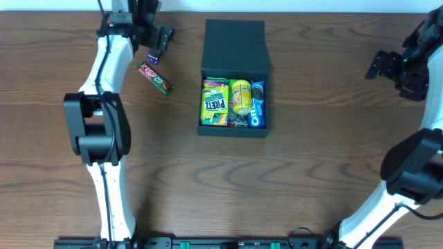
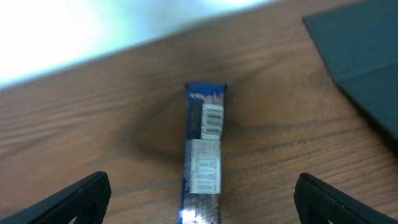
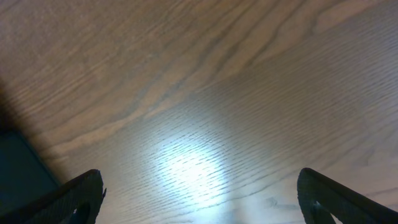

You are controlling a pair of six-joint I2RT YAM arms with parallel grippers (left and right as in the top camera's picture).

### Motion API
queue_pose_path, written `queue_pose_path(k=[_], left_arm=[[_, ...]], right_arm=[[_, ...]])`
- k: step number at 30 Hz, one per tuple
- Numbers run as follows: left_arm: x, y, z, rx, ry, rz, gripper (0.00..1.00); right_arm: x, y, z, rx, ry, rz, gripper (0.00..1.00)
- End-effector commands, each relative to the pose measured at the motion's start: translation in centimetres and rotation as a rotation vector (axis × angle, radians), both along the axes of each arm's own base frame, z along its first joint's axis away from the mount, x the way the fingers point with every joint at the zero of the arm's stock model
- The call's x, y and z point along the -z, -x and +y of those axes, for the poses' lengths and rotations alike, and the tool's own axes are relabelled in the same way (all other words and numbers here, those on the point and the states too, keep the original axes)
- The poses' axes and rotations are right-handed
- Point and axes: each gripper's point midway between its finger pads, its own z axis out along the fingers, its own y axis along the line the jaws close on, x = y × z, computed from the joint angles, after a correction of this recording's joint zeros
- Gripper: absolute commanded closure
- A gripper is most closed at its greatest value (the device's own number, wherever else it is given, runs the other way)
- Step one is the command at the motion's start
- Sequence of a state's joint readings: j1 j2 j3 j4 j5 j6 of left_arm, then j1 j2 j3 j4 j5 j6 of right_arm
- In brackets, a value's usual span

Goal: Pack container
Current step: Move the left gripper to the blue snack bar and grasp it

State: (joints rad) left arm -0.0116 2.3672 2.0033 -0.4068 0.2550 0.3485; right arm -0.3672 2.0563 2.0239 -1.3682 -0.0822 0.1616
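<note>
Next, the left gripper picks up the blue snack bar by the long edges at its middle, leaving both ends free to fit into the container [image 1: 234, 129].
The dark teal container [image 1: 234, 129] sits mid-table with its flap lid [image 1: 235, 45] folded open behind it. Inside lie a green-yellow packet [image 1: 214, 102], a yellow tub with a lid [image 1: 241, 97] and a blue Oreo packet [image 1: 257, 105]. My left gripper [image 1: 160, 43] is open over a blue snack bar [image 2: 203, 158] that lies on the table between its fingers; the bar's end shows in the overhead view [image 1: 154, 58]. A red-and-green bar [image 1: 155, 77] lies just below it. My right gripper [image 1: 387, 64] is open and empty at the far right, above bare wood [image 3: 199, 124].
The lid's dark edge shows at the top right of the left wrist view [image 2: 360, 56]. A dark teal corner shows at the left edge of the right wrist view [image 3: 18, 168]. The wooden table [image 1: 311, 173] spreads around the box.
</note>
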Motion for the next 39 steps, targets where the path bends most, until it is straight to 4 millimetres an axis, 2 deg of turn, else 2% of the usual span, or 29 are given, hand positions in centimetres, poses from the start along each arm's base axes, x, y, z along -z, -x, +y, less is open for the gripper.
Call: queue_pose_path(k=[1, 10, 26, 39], left_arm=[[1.9, 0.1, -0.5, 0.040, 0.000, 0.019, 0.04], [5.6, 0.5, -0.5, 0.036, 0.007, 0.081, 0.01], [7.3, 1.1, -0.5, 0.025, 0.014, 0.130, 0.01], [9.9, 2.2, -0.3, 0.012, 0.021, 0.201, 0.00]], right_arm=[[0.3, 0.1, -0.1, 0.030, -0.012, 0.009, 0.01], [0.3, 0.1, -0.1, 0.030, -0.012, 0.009, 0.01], [0.2, -0.3, -0.3, 0.030, -0.005, -0.010, 0.01], [0.2, -0.4, -0.3, 0.030, -0.005, -0.012, 0.01]])
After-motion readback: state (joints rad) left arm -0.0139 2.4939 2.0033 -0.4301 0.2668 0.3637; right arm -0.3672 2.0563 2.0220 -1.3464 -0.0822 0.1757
